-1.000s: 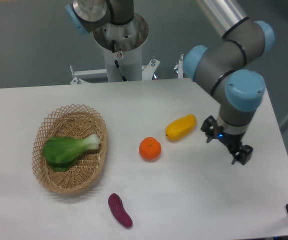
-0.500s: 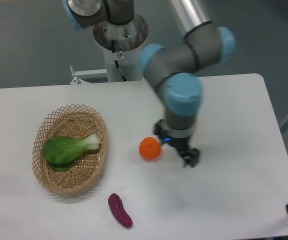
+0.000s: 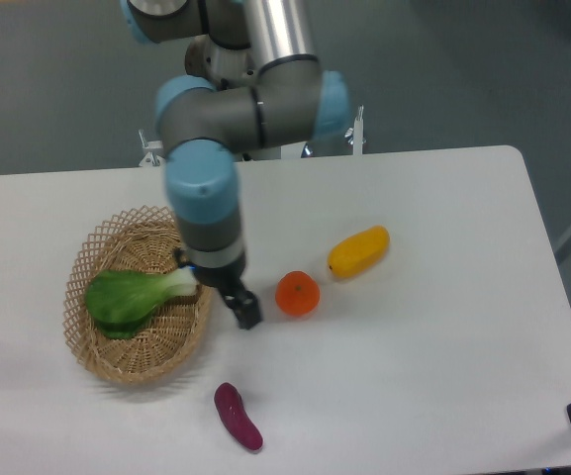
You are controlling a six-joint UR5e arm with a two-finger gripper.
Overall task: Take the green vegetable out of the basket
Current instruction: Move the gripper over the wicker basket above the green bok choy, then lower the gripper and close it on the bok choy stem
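Note:
My gripper will pick the green vegetable out of the basket, so it will grab the vegetable by its pale stalk end (image 3: 178,282) next.
The green vegetable (image 3: 132,296) lies in the basket (image 3: 97,358) at the left of the table, leaves to the left and pale stalk end to the right. My gripper (image 3: 216,287) hangs over the basket's right rim, right beside the stalk end. It is open, with nothing between its fingers. One dark finger (image 3: 247,312) shows outside the rim, toward the orange. The other finger shows over the basket, by the stalk end.
An orange (image 3: 297,294) sits just right of the gripper. A yellow oblong fruit (image 3: 358,251) lies further right. A small purple eggplant-like piece (image 3: 237,417) rests near the front edge. The robot base (image 3: 236,59) stands behind the table.
The arm has swung from the right side of the table leftward, past the orange, to the basket's right rim. The vegetable and the other objects have not moved.

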